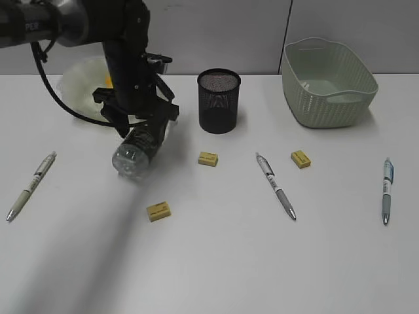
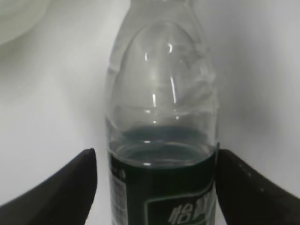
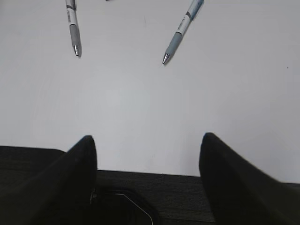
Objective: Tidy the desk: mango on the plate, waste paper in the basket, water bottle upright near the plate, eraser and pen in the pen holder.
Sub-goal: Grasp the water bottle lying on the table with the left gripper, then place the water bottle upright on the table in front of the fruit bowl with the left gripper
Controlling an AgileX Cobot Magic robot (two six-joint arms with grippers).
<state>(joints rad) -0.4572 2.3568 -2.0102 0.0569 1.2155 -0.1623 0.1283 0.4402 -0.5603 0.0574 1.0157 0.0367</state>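
Observation:
My left gripper grabs the water bottle around its straight-sided label (image 2: 164,190) next, since the bottle's clear top slopes in toward its neck.
The water bottle (image 1: 134,154) lies tilted on the desk (image 1: 216,261), its base toward the front. My left gripper (image 1: 141,124) is down over it, open. In the left wrist view the bottle (image 2: 161,93) sits between the fingers of the left gripper (image 2: 155,151), with a gap at the left finger and the right one against the label. Behind the arm stands the plate (image 1: 77,84) with a bit of the mango (image 1: 108,80) showing. The pen holder (image 1: 219,101) and the basket (image 1: 330,82) stand at the back. My right gripper (image 3: 147,136) is open and holds nothing. No waste paper is in view.
Three erasers lie at the centre (image 1: 208,158), centre right (image 1: 300,159) and front (image 1: 158,210). Pens lie at the left (image 1: 31,185), middle (image 1: 275,185) and right (image 1: 387,190). The right wrist view shows two pens (image 3: 72,28) (image 3: 180,30) and the desk's dark edge.

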